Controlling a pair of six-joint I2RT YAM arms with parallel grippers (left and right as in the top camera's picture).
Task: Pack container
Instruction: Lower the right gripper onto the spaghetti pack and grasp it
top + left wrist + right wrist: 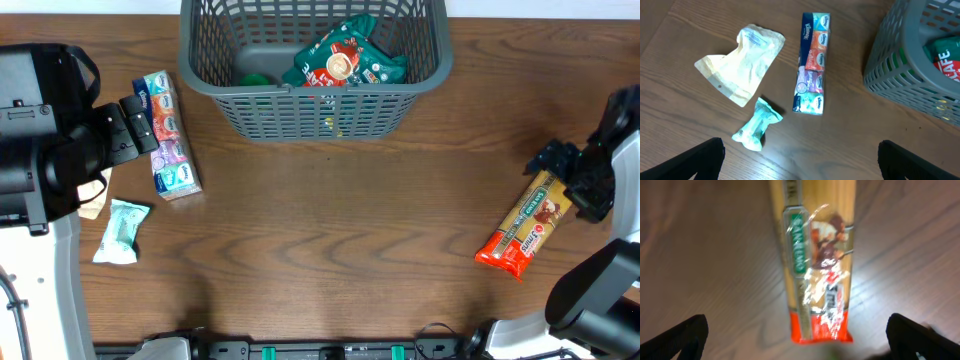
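Note:
My right gripper grabs the long tan packet around its middle [531,219] next, fingers across its narrow width, so both ends stay free to lay it inside the container [310,91].
The container [310,91], a dark grey slotted basket, stands at the table's far middle and holds a green and red packet [345,60]; its wall [900,80] shows at the right of the left wrist view. My left gripper [145,125] [800,155] is open over bare wood, with a long tissue pack [168,135] [812,65], a small teal packet [122,232] [757,125] and a beige pouch [740,62] in front of it. My right gripper [570,180] [797,330] hangs open over a long tan packet with an orange-red end [528,225] [815,255], its fingers wide on either side and not touching it.
The beige pouch [95,195] is mostly hidden under the left arm in the overhead view. Bare brown wood lies between the basket and the table's front edge. The arm bases stand at the front edge.

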